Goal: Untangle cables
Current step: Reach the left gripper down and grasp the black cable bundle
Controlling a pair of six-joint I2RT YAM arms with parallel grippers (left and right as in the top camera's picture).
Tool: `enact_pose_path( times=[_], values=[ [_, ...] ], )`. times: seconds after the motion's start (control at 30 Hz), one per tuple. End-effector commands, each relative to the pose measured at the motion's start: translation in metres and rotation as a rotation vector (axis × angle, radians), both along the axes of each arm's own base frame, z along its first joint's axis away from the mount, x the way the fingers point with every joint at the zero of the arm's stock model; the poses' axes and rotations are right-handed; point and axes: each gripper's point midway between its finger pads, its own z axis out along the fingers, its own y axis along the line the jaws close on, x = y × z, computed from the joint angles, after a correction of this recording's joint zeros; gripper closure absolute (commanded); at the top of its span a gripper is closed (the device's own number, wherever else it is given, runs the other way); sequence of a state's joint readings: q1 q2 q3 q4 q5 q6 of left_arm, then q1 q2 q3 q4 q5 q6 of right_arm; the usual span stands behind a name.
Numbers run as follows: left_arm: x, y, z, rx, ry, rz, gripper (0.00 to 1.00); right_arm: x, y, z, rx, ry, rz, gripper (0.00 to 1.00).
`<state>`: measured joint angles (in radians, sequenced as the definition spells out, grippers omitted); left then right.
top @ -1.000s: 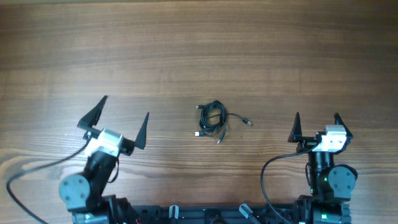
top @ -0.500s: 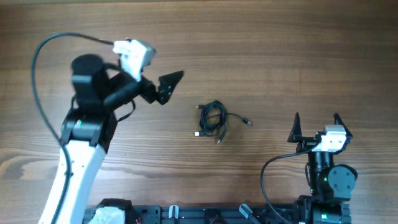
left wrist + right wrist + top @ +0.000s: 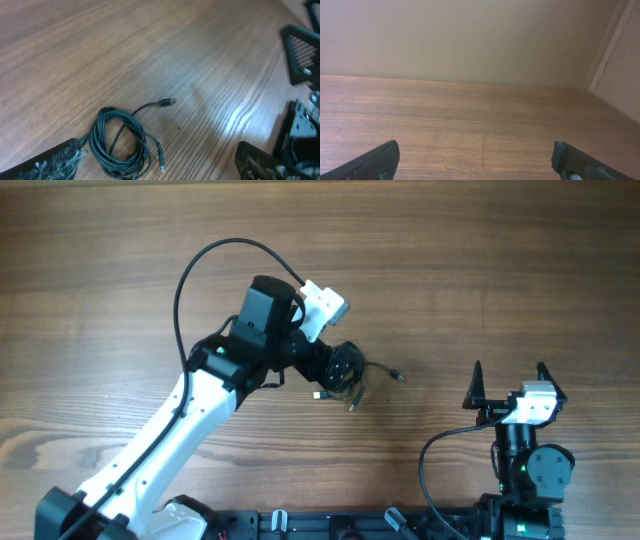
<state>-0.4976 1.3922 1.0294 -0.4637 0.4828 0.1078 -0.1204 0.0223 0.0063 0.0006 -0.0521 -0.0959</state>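
I need to grab the side pieces of cable of the coiled bundle with my left gripper next, so the cables' loose plug ends stay free to unwind.
The cables (image 3: 353, 372) lie as a small coiled black bundle at the table's middle. Loose ends with small plugs stick out to the right (image 3: 399, 376) and below. In the left wrist view the coil (image 3: 117, 146) lies just inside my left finger, one end has a dark plug (image 3: 169, 102), and another has a silvery tip (image 3: 162, 168). My left gripper (image 3: 335, 368) (image 3: 155, 167) is open, low over the bundle, and holds nothing. My right gripper (image 3: 509, 380) (image 3: 477, 162) is open and empty at the front right, far from the cables.
The wooden table (image 3: 450, 260) stretches bare around the bundle. The right arm's base (image 3: 530, 470) stands at the front right edge and shows at the right of the left wrist view (image 3: 300, 75). A beige wall (image 3: 470, 40) rises beyond the table's far edge.
My left arm swung from the front left, up over the left side, then right and down to the cable bundle. The right arm and the cables have not moved.
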Motion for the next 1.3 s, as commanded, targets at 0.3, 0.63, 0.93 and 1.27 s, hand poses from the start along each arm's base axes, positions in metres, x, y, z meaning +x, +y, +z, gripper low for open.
enact_pose_path(
  times=[0.3, 0.63, 0.93, 1.27],
  values=[
    [0.031, 0.033, -0.142, 0.336, 0.32, 0.646, 0.45, 0.0, 0.003, 0.001, -0.009, -0.005, 0.015, 0.0],
    [0.027, 0.033, -0.157, 0.347, 0.364, 0.679, 0.56, 0.0, 0.003, 0.001, -0.01, -0.005, 0.015, 0.0],
    [0.024, 0.019, -0.156, 0.353, 0.318, 0.646, 0.57, 0.0, 0.003, 0.001, -0.01, -0.005, 0.015, 0.0],
    [0.024, 0.018, -0.163, 0.36, 0.328, 0.65, 0.74, 0.0, 0.003, 0.001, -0.01, -0.005, 0.015, 0.0]
  ],
)
